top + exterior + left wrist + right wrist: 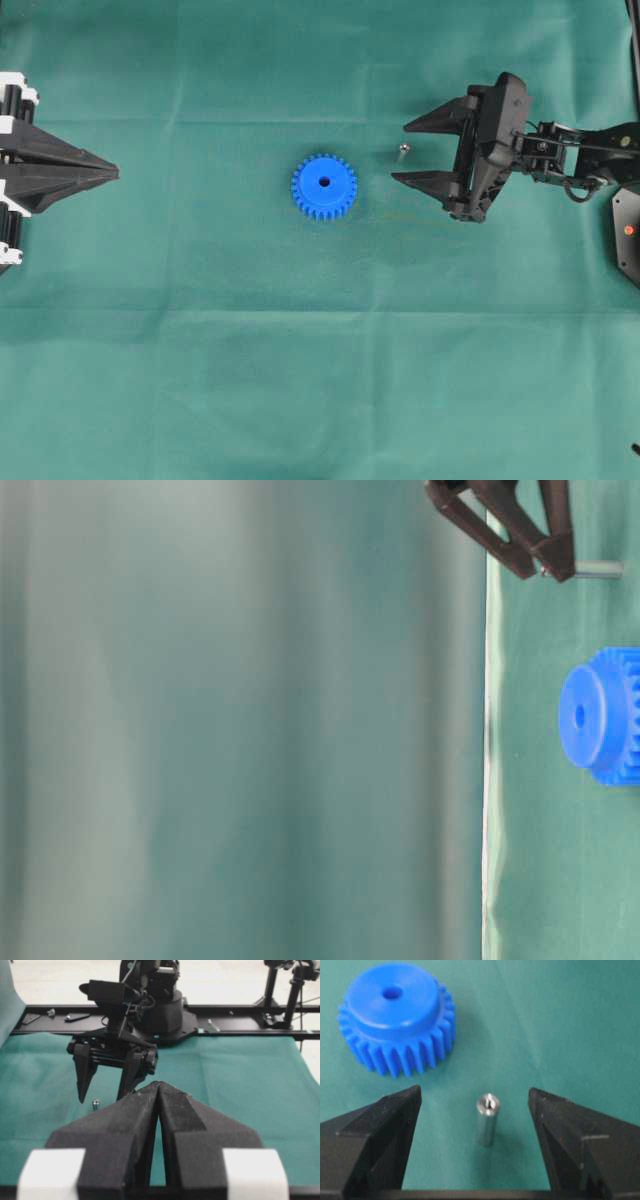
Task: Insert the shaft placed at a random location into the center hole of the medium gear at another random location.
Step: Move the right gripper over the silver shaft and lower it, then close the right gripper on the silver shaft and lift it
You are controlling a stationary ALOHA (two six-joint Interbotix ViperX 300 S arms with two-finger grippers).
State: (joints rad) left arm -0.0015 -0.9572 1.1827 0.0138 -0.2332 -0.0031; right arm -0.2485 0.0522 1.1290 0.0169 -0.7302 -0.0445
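Note:
My right gripper picks up the silvery-grey shaft by its upper end [404,147] next, so the shaft's lower end stays free to enter the gear's center hole [324,182].
The blue medium gear [324,186] lies flat mid-table with its dark center hole [325,182] facing up. It also shows in the right wrist view [395,1017] and the table-level view [602,716]. The silvery shaft [402,152] stands upright on the cloth just right of the gear. In the right wrist view the shaft [487,1119] stands between the open jaws, touching neither. My right gripper [400,152] is open around it. My left gripper [115,173] is shut and empty at the far left edge. The left wrist view shows the shaft [95,1105] below the right gripper [102,1096].
A green cloth [320,350] covers the whole table. The right arm's base [160,1005] and a black rail stand beyond the cloth's far edge in the left wrist view. A black mount with a red light [628,230] sits at the right edge.

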